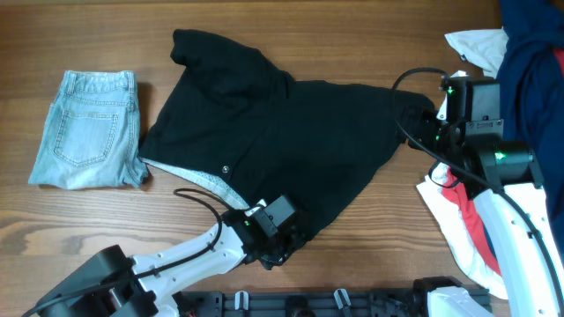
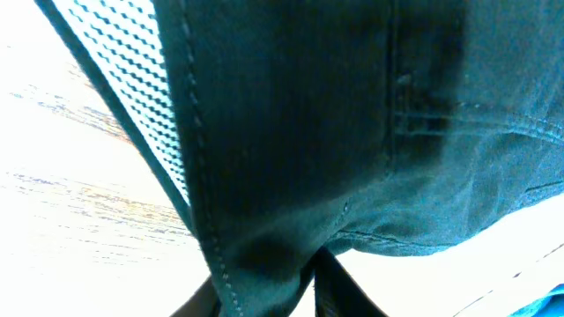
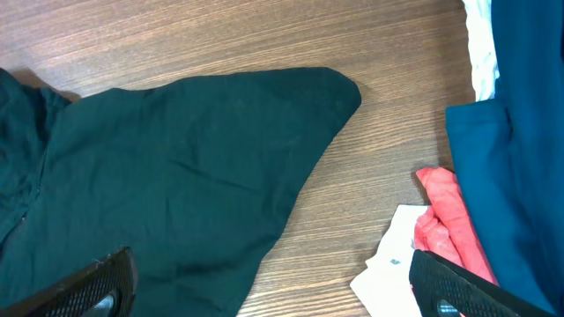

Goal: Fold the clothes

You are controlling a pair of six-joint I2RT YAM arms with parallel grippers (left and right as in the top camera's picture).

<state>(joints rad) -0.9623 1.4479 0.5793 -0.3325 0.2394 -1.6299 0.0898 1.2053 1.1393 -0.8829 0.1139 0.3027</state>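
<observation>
The black garment needs to be stretched and spread for folding, so the robot's right gripper should next grab the garment's corner nearest the heap, apart from the held hem.
The black garment (image 1: 282,132) lies spread out across the middle of the wooden table, with a white mesh lining showing at its near left edge. My left gripper (image 1: 280,248) is shut on the garment's near hem; in the left wrist view the dark fabric (image 2: 291,132) with a stitched seam fills the frame and is pinched between the fingers (image 2: 264,295). My right gripper (image 1: 421,121) is open and empty, hovering by the garment's right corner (image 3: 176,167), with bare wood between its fingers (image 3: 273,286).
Folded light blue denim shorts (image 1: 88,130) lie at the left. A heap of navy (image 1: 529,79), white (image 1: 471,42) and red (image 1: 471,211) garments sits at the right edge. The heap also shows in the right wrist view (image 3: 511,176).
</observation>
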